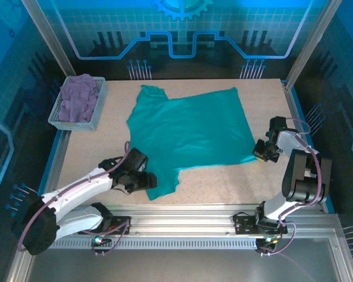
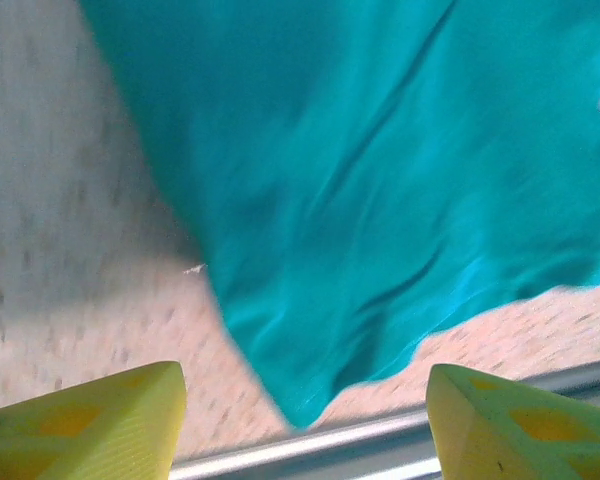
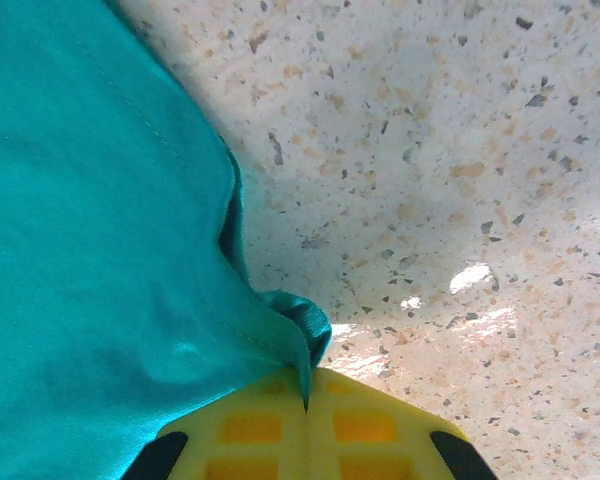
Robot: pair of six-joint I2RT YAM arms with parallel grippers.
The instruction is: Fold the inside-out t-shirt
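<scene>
The left gripper grabs the t-shirt's pointed near corner (image 1: 152,197) (image 2: 302,408) next, opposite the right gripper's corner of the t-shirt, to fold the near side of the t-shirt over.
The teal inside-out t-shirt (image 1: 188,132) lies spread flat across the middle of the table. My right gripper (image 1: 260,151) sits at its near right corner, shut on the cloth. In the right wrist view the yellow jaws (image 3: 307,405) are pressed together with a fold of the t-shirt (image 3: 100,250) pinched between them. My left gripper (image 1: 148,181) is at the shirt's near left corner, open. In the left wrist view its two yellow fingers (image 2: 100,425) stand wide apart, and the pointed corner of the t-shirt (image 2: 380,200) lies on the table ahead of them, not held.
A grey mesh basket (image 1: 57,114) holding a lavender-purple garment (image 1: 79,97) stands at the back left. A metal rail (image 1: 188,211) runs along the table's near edge, right beside the left gripper. Frame posts rise at the back corners.
</scene>
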